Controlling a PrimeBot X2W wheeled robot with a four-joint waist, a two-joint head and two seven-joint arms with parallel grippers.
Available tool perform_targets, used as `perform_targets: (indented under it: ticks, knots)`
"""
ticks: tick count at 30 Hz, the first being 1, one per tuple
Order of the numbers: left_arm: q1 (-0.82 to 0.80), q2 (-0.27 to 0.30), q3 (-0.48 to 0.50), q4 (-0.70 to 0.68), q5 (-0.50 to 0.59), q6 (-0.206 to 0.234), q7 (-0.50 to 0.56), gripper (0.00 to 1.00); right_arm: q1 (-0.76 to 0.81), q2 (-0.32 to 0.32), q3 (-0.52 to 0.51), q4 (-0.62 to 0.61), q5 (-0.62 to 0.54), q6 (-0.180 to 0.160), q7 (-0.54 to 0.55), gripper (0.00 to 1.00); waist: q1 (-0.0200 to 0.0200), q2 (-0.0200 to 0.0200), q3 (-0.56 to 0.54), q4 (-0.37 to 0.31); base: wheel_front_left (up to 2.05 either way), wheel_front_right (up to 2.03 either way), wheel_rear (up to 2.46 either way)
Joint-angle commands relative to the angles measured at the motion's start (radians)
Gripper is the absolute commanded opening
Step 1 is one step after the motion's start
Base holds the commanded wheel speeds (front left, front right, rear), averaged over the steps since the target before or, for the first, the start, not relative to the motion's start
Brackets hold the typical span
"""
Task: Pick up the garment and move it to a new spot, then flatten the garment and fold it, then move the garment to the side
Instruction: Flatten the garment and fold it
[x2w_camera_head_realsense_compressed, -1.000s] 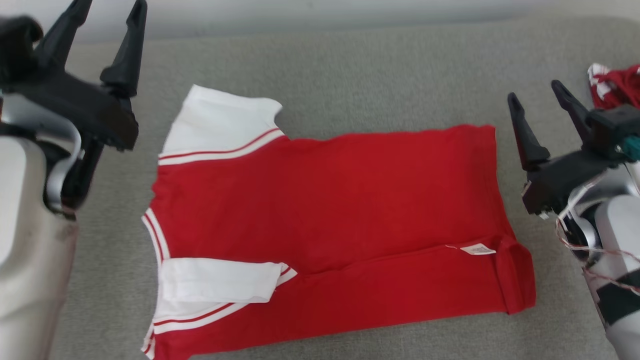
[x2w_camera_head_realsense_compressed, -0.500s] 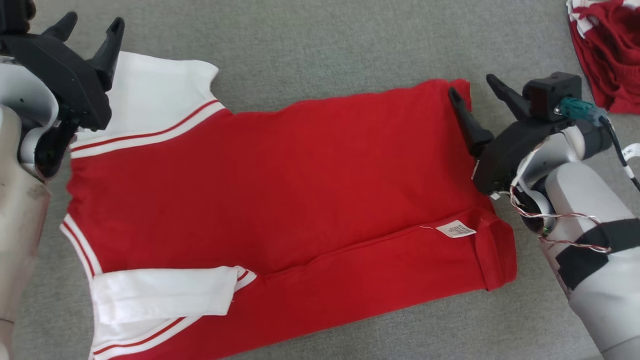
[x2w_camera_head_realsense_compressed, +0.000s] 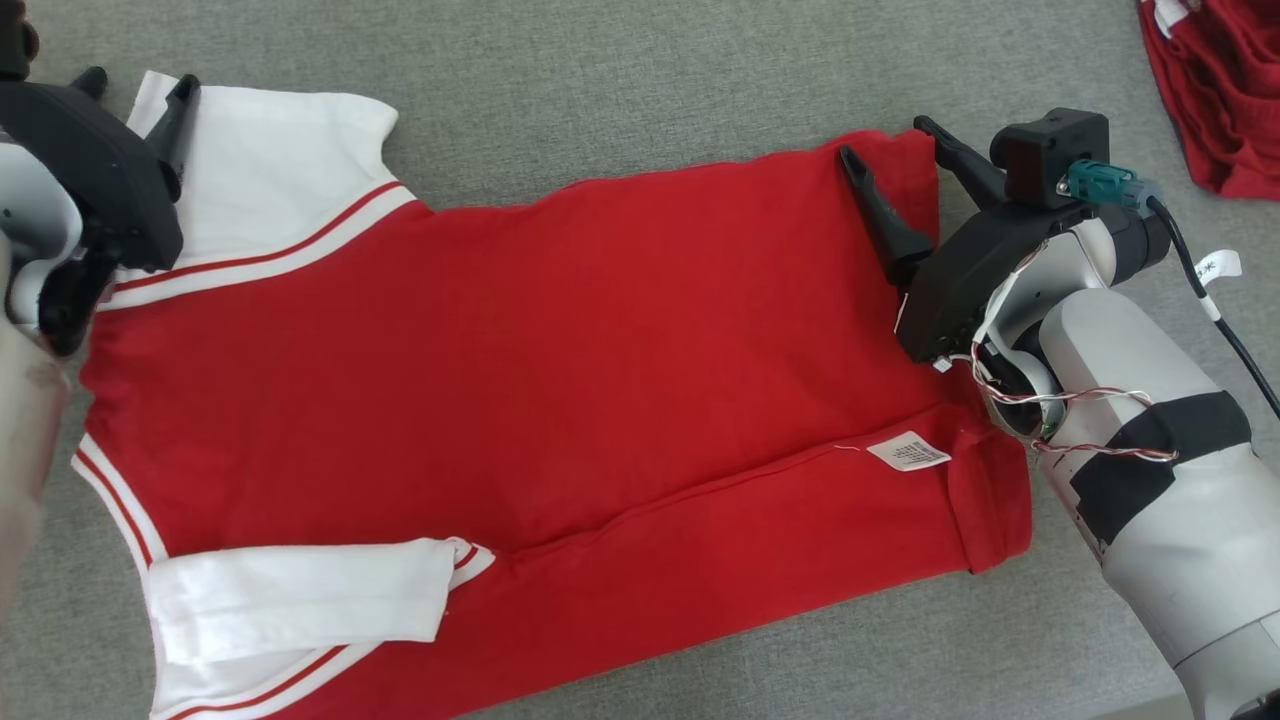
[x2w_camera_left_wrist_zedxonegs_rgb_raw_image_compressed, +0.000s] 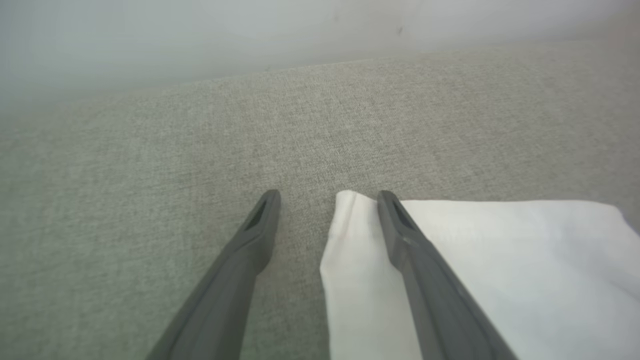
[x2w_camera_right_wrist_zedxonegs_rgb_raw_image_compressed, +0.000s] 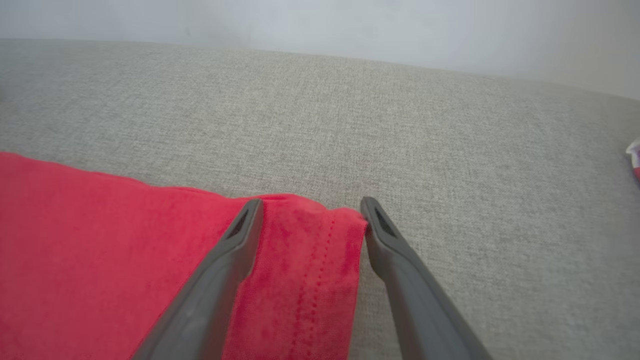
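Observation:
My left gripper grabs the unfolded white sleeve by its cuff corner (x2w_camera_head_realsense_compressed: 151, 96) next, to fold the sleeve in over the shirt's red body (x2w_camera_head_realsense_compressed: 516, 360).
The garment (x2w_camera_head_realsense_compressed: 560, 350) is a red shirt with white, red-striped sleeves, spread flat on the grey cloth surface, its near long edge folded over with a white label (x2w_camera_head_realsense_compressed: 908, 451) showing. My left gripper (x2w_camera_head_realsense_compressed: 135, 85) is open at the far white sleeve's outer corner (x2w_camera_left_wrist_zedxonegs_rgb_raw_image_compressed: 350, 225); one finger is over the sleeve, the other over bare cloth. At the far hem corner (x2w_camera_right_wrist_zedxonegs_rgb_raw_image_compressed: 310, 235) my right gripper (x2w_camera_head_realsense_compressed: 895, 140) also stands open, that corner lying between its fingers. Neither holds anything.
A second red and white garment (x2w_camera_head_realsense_compressed: 1215, 90) lies bunched at the far right. The grey cloth surface (x2w_camera_head_realsense_compressed: 620, 90) runs beyond the shirt to a pale wall (x2w_camera_right_wrist_zedxonegs_rgb_raw_image_compressed: 320, 20). A black cable with a white tag (x2w_camera_head_realsense_compressed: 1215, 268) hangs off my right wrist.
The head camera has tipped down and closer. Both open grippers have come in over the shirt's far corners, the left onto the white sleeve, the right onto the hem.

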Motion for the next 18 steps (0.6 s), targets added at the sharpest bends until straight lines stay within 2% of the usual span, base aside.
perform_targets:
  ticks: [1,3,4,5,6,7,8,18]
  knots:
    - [-0.005,-0.007,-0.011,0.009,-0.013,0.002,0.005,1.0,-0.011,0.0,0.009,0.01,0.012,-0.003,-0.009,1.0,0.0,-0.0001,0.001,0.004,0.0,0.0,0.0]
    - [0.002,-0.023,-0.027,0.021,-0.042,0.002,0.042,1.0,-0.02,-0.004,0.022,0.023,0.02,-0.003,-0.009,1.0,0.0,-0.0001,0.002,0.009,0.0,0.0,0.0]
    - [0.008,-0.031,-0.035,0.026,-0.055,0.002,0.064,1.0,-0.024,-0.005,0.028,0.031,0.027,-0.003,-0.005,0.84,0.0,-0.0001,0.003,0.012,0.0,0.0,0.0]
    - [0.011,-0.037,-0.046,0.025,-0.064,0.002,0.08,0.91,-0.029,-0.005,0.035,0.039,0.033,-0.003,-0.003,0.41,0.0,-0.0001,0.004,0.014,0.0,0.0,0.0]
    - [0.011,-0.042,-0.048,0.021,-0.081,0.002,0.086,0.58,-0.035,-0.005,0.04,0.044,0.037,-0.003,-0.003,0.29,0.0,-0.0001,0.006,0.017,0.0,0.0,0.0]
    - [0.008,-0.043,-0.046,0.017,-0.095,0.002,0.08,0.27,-0.041,-0.004,0.044,0.049,0.043,-0.003,-0.006,0.08,0.0,-0.0001,0.007,0.02,0.0,0.0,0.0]
    - [-0.004,-0.045,-0.051,0.007,-0.106,0.002,0.059,0.0,-0.047,-0.008,0.05,0.059,0.052,-0.003,-0.013,0.0,0.0,-0.0001,0.008,0.029,0.0,0.0,0.0]
    - [0.007,-0.043,-0.072,-0.076,-0.177,0.002,-0.117,0.0,-0.038,-0.038,0.068,0.106,0.077,-0.003,-0.098,0.0,0.0,-0.0001,-0.063,0.087,0.0,0.0,0.0]
